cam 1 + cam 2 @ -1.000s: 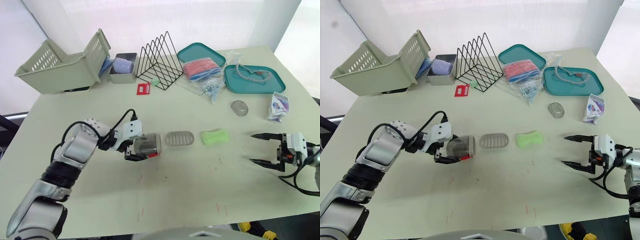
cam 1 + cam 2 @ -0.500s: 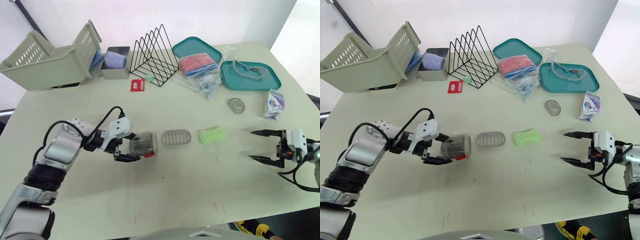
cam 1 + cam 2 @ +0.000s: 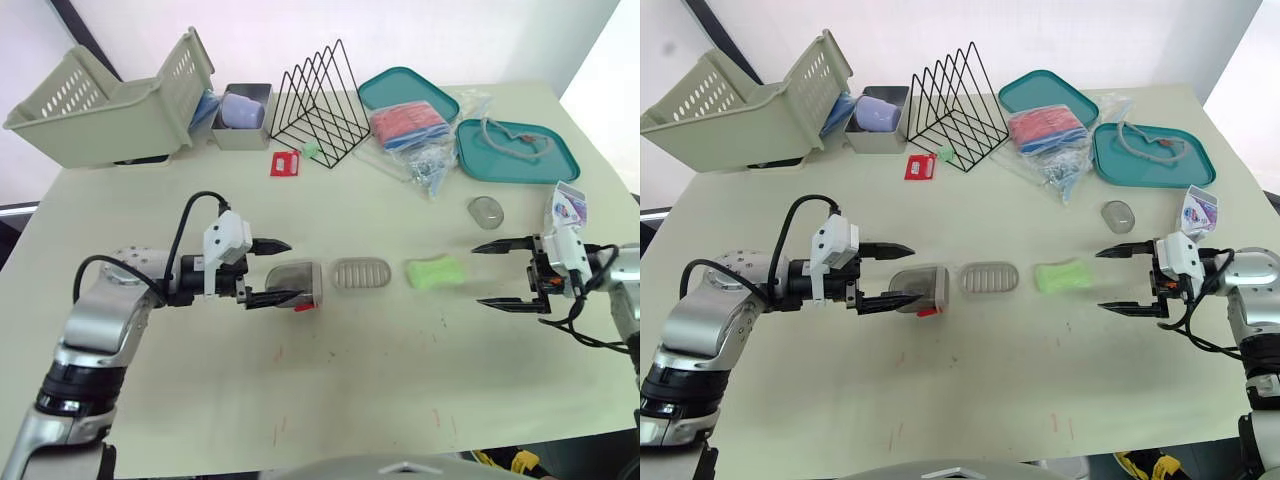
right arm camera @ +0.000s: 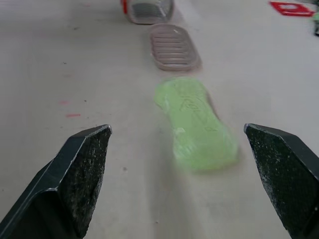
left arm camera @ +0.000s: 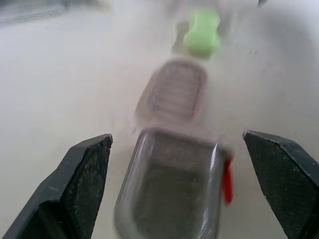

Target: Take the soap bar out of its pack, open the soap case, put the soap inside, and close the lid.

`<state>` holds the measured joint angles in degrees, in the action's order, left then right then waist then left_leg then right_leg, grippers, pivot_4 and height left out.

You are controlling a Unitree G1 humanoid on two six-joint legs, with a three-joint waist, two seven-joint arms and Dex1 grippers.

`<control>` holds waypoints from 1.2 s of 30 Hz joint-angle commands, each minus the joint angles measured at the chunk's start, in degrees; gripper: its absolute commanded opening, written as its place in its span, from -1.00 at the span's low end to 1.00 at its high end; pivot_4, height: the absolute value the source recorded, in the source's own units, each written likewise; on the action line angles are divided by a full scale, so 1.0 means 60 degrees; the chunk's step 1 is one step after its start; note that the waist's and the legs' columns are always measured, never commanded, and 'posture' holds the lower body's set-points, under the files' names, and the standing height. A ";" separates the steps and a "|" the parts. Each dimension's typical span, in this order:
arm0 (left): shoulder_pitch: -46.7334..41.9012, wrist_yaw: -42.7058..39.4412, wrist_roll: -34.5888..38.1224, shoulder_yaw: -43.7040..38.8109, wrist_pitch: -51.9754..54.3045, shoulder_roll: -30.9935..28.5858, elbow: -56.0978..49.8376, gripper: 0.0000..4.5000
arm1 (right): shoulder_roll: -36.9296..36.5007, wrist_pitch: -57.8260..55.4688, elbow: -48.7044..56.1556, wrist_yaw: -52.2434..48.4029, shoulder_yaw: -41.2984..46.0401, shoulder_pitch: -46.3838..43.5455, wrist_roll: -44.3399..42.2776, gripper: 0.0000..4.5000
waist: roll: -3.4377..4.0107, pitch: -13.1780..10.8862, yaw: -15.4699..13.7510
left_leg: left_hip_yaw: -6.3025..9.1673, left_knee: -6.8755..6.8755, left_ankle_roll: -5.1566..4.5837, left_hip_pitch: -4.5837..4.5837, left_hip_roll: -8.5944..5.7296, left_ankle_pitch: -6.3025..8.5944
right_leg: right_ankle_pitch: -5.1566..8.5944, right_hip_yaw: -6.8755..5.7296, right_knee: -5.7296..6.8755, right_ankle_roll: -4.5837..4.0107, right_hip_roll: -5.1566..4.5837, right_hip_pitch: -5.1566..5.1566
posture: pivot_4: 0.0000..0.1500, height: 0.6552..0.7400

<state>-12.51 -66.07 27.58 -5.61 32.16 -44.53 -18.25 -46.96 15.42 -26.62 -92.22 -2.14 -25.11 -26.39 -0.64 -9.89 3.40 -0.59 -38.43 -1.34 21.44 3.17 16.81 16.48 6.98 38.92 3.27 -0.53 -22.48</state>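
Observation:
The red latch (image 3: pixel 305 307) sticks out beside the soap case's opening, so my left gripper needs to grab the soap case by its sides near its closed end (image 3: pixel 281 267) next.
The green soap bar (image 3: pixel 435 271) lies bare on the table, right of centre. Left of it is a ribbed oval tray (image 3: pixel 358 273), then the clear grey soap case (image 3: pixel 300 284) with a red latch. My left gripper (image 3: pixel 291 269) is open, its fingertips either side of the case's left end, and it grips nothing. In the left wrist view the case (image 5: pixel 174 194) sits between the spread fingers (image 5: pixel 79 179). My right gripper (image 3: pixel 479 275) is open just right of the soap, which lies ahead of it (image 4: pixel 197 122). The white and blue pack (image 3: pixel 563 210) lies at the far right.
A small clear oval lid (image 3: pixel 484 212) lies behind the right gripper. At the back stand a tipped basket (image 3: pixel 110 105), a grey tub (image 3: pixel 242 115), a wire rack (image 3: pixel 320 105), a red card (image 3: pixel 285 163), bagged items (image 3: pixel 410 135) and two teal trays (image 3: pixel 520 150).
My left gripper has opened from around the soap case and drawn back a little. The right gripper has moved left, closer to the soap. The camera has shifted.

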 commanded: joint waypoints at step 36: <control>0.3173 0.0319 0.0991 -0.0485 -0.2655 0.0690 -0.1266 1.00 | 0.0188 -0.3536 0.2103 0.1442 -0.2448 -0.2316 0.4215 1.00 | -0.0013 -0.0007 -0.0164 | 0.0179 0.0001 0.0143 0.0121 -0.0149 -0.0085 | -0.0027 -0.0151 -0.0019 0.0044 -0.0099 -0.0044 | 1.00 1.00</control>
<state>6.20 -63.03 31.92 -6.80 17.91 -40.31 -25.05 -44.78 -5.61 -16.09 -83.33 -18.10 -38.93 -0.50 -0.71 -9.93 2.42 0.49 -38.42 -0.48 22.17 2.28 16.30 16.32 6.07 38.81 3.54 -1.12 -22.74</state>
